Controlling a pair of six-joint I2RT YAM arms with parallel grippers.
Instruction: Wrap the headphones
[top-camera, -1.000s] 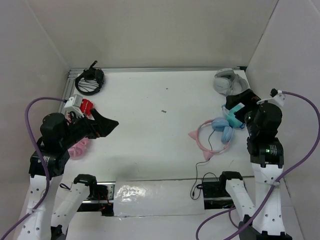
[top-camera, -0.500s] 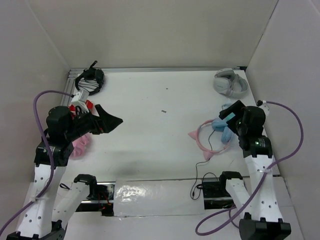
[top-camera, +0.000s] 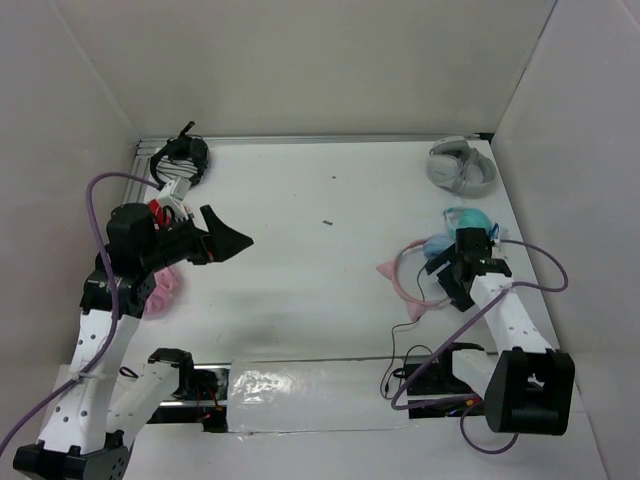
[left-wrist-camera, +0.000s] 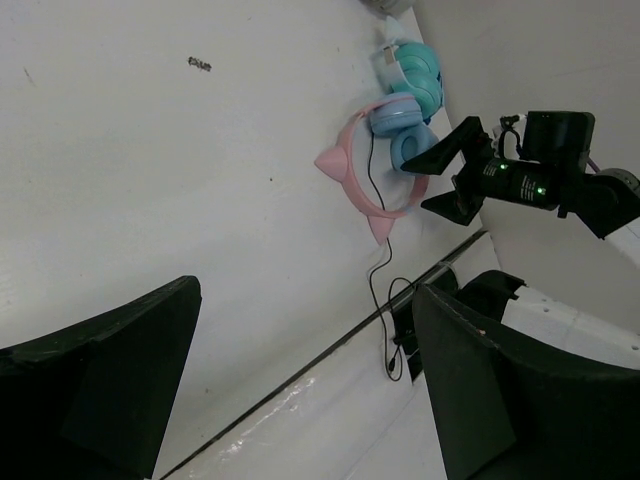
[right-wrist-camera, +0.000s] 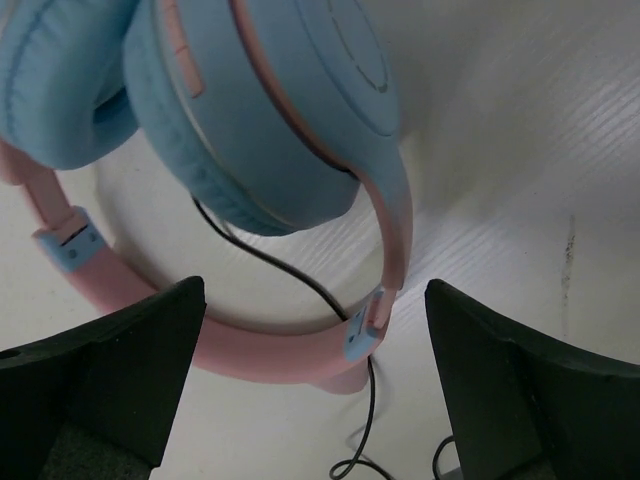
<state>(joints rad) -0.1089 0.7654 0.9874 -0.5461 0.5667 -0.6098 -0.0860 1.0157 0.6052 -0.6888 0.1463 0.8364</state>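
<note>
Next, my right gripper grabs the headphones by their pink arm below the blue cup, which leaves the black cable (right-wrist-camera: 300, 280) free to wrap.
The headphones (top-camera: 402, 283) lie on the white table at the right, with a pink cat-ear headband and light-blue ear cups (top-camera: 436, 246). Their thin black cable (top-camera: 393, 352) trails over the front edge. My right gripper (top-camera: 446, 279) is open, low over the ear-cup end. In the right wrist view the open right gripper (right-wrist-camera: 315, 400) straddles the pink headband (right-wrist-camera: 250, 345) and the cable (right-wrist-camera: 300, 280), below a blue cup (right-wrist-camera: 270, 110), touching nothing. My left gripper (top-camera: 228, 238) is open and empty, raised at the left. The left gripper (left-wrist-camera: 300, 380) looks across at the headphones (left-wrist-camera: 352, 192).
Teal headphones (top-camera: 466, 218) lie just behind the pink pair. Grey-white headphones (top-camera: 460, 165) are at the back right. Black headphones (top-camera: 180, 162) are at the back left. A pink object (top-camera: 160, 292) lies under the left arm. Walls close three sides.
My right arm has swung left and down, bringing its open gripper low over the headphones. My left gripper has drifted slightly right and away from me. The headphones have not moved.
</note>
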